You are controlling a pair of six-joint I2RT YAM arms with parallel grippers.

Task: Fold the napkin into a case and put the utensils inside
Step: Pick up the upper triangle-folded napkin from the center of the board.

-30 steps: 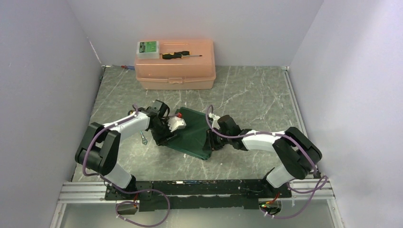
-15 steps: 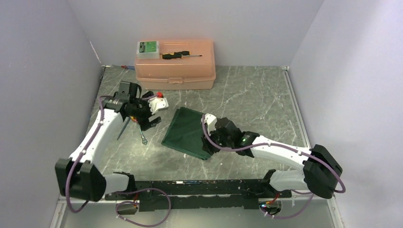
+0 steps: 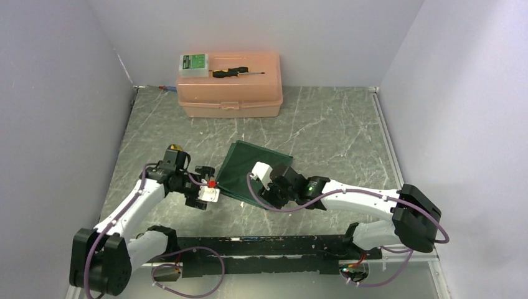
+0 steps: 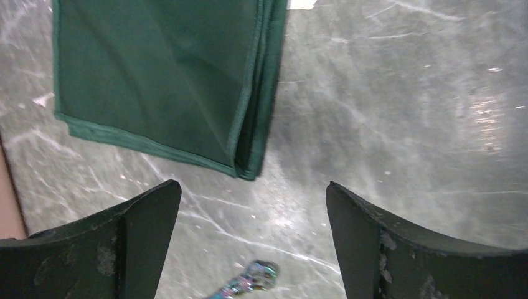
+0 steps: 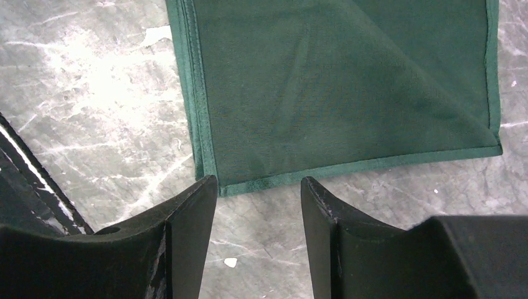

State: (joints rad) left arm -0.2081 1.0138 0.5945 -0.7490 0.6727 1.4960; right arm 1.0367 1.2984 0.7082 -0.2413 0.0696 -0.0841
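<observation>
My left gripper grabs the napkin's near corner point(image 3: 218, 190) point(image 4: 245, 168) across its layered edges next, so that both grippers then turn the napkin over.
The dark green napkin point(image 3: 255, 165) lies folded on the marble table, layered edges showing in the left wrist view point(image 4: 168, 81) and the right wrist view point(image 5: 348, 81). My left gripper point(image 3: 200, 187) hovers open and empty by the napkin's left corner, jaws wide point(image 4: 252, 205). A small metal tool with a shiny iridescent head point(image 4: 255, 279) lies on the table below its jaws; in the top view it is hidden. My right gripper point(image 3: 272, 196) is open and empty point(image 5: 258, 193) just off the napkin's front corner. Another tool, with a red and blue handle, shows at the back left by the toolbox.
A peach plastic toolbox point(image 3: 229, 84) stands at the back, with two black-handled screwdrivers point(image 3: 236, 72) and a small green-labelled box point(image 3: 194, 62) on its lid. Grey walls close in on the left, back and right.
My left arm swung from the back left down to the napkin's left corner, over the metal tool. My right arm rose a little and turned its gripper by the napkin's front corner. The napkin shifted slightly.
</observation>
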